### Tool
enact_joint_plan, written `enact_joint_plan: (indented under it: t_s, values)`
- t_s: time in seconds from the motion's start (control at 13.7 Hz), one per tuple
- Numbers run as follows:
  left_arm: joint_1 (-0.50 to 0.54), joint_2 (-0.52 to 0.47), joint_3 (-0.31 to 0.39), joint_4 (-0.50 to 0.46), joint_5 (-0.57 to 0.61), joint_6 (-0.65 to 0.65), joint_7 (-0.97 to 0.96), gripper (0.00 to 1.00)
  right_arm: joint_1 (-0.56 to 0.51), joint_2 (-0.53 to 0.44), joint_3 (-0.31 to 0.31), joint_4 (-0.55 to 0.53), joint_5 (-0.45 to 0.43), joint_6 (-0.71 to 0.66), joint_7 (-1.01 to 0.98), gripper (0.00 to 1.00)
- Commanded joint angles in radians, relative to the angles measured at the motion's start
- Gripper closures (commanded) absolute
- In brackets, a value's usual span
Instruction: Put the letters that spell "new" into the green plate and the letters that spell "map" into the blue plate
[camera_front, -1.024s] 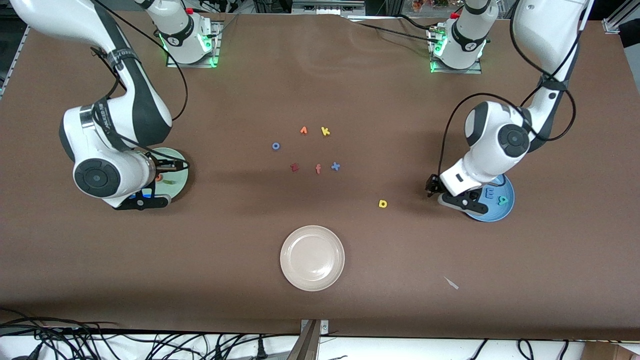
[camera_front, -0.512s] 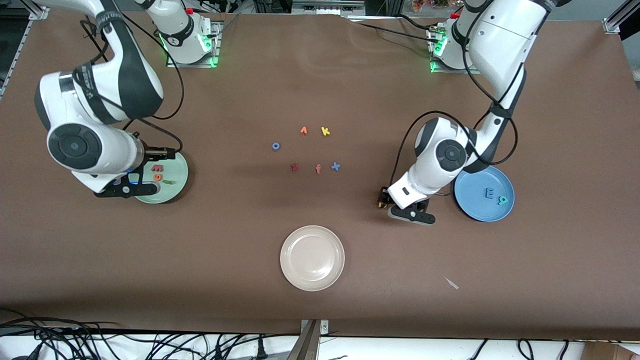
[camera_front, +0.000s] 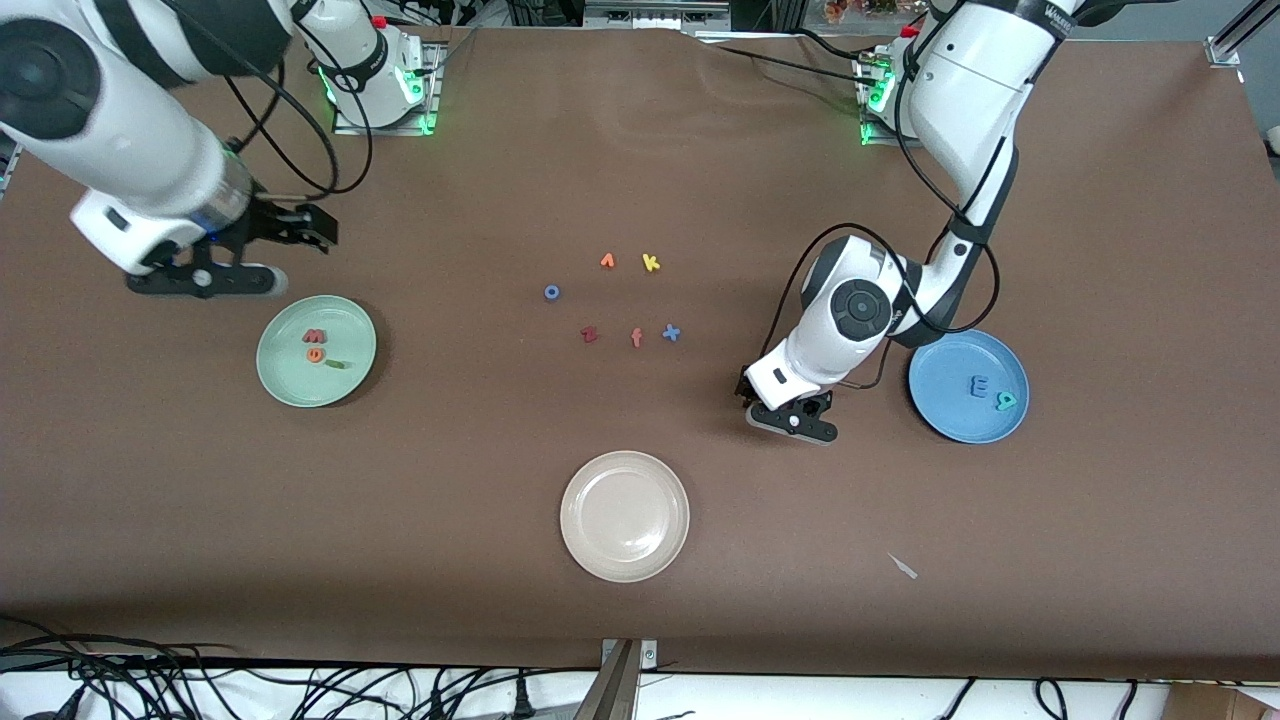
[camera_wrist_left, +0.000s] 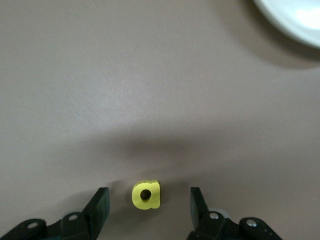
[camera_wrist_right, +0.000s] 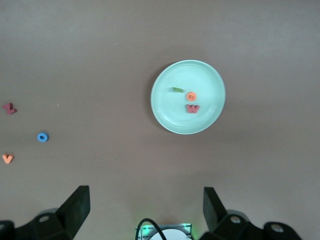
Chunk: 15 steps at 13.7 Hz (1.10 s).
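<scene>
My left gripper is going to grab the yellow a by its rounded side and its straight side next, to spell "map" in the blue plate (camera_front: 950, 410).
The pale green plate (camera_front: 290, 380) lies toward the right arm's end and holds the pinkish-red w (camera_front: 314, 336), orange e (camera_front: 316, 353) and green n (camera_front: 337, 364). My right gripper (camera_front: 315, 228) hangs open and empty over bare table beside that plate (camera_wrist_right: 165, 112). The blue plate (camera_front: 950, 410), at the left arm's end, holds the blue E (camera_front: 979, 385) and teal p (camera_front: 1005, 401). My left gripper (camera_wrist_left: 148, 192) is low at the table and open, its fingers either side of the yellow a (camera_wrist_left: 146, 195) without touching it. In the front view the left hand (camera_front: 790, 410) hides the a.
A beige-white plate (camera_front: 625, 570) lies nearer the front camera, mid-table. Loose letters sit in the middle: an orange one (camera_front: 607, 261), yellow k (camera_front: 651, 263), blue o (camera_front: 551, 292), dark red z (camera_front: 589, 334), salmon f (camera_front: 636, 338), blue x (camera_front: 671, 333). A pale scrap (camera_front: 903, 566) lies near the front.
My left gripper has travelled from over the blue plate to the yellow a and come down around it. The right arm has lifted off the green plate toward its base, uncovering the three letters.
</scene>
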Motion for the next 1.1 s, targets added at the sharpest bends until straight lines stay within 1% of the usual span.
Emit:
enact_joint_plan:
  t_s: [0.0, 0.07, 0.22, 0.29, 0.37, 0.51, 0.59, 0.73, 0.88, 0.95, 1.02]
  values:
    - [-0.031, 0.034, 0.015, 0.015, 0.026, 0.006, -0.005, 0.27, 0.035, -0.074, -0.145, -0.047, 0.072, 0.024, -0.038, 0.0]
    - [-0.031, 0.036, 0.015, 0.015, 0.026, 0.006, -0.005, 0.27, 0.035, -0.074, -0.16, -0.044, 0.08, 0.013, -0.087, 0.0]
    - [-0.031, 0.039, 0.015, 0.016, 0.025, 0.006, -0.005, 0.27, 0.028, -0.074, -0.182, -0.044, 0.068, 0.014, -0.243, 0.0]
    - [-0.031, 0.043, 0.016, 0.016, 0.026, 0.006, -0.005, 0.31, 0.025, -0.076, -0.185, -0.044, 0.068, 0.021, -0.294, 0.0]
    - [-0.031, 0.045, 0.02, 0.018, 0.026, 0.008, -0.004, 0.42, 0.01, -0.076, -0.185, -0.044, 0.068, 0.025, -0.302, 0.0]
    - [-0.033, 0.051, 0.024, 0.019, 0.029, 0.009, -0.002, 0.68, 0.002, -0.077, -0.185, -0.042, 0.048, 0.025, -0.296, 0.0]
    - [-0.031, 0.051, 0.026, 0.018, 0.031, 0.023, 0.004, 0.78, 0.0, -0.079, -0.185, -0.042, 0.046, 0.024, -0.297, 0.0]
    - [-0.031, 0.047, 0.03, 0.016, 0.043, 0.028, 0.004, 0.94, -0.017, -0.077, -0.185, -0.042, 0.057, 0.025, -0.304, 0.0]
    - [-0.028, 0.005, 0.049, 0.012, 0.043, 0.022, 0.001, 0.96, -0.017, -0.072, -0.185, -0.042, 0.054, 0.025, -0.304, 0.0]
    - [-0.014, -0.031, 0.053, 0.006, 0.045, 0.009, 0.003, 0.95, -0.017, -0.068, -0.185, -0.041, 0.054, 0.024, -0.304, 0.0]
    - [0.024, -0.083, 0.058, -0.028, 0.045, -0.011, 0.009, 0.96, -0.017, -0.065, -0.187, -0.041, 0.054, 0.024, -0.304, 0.0]
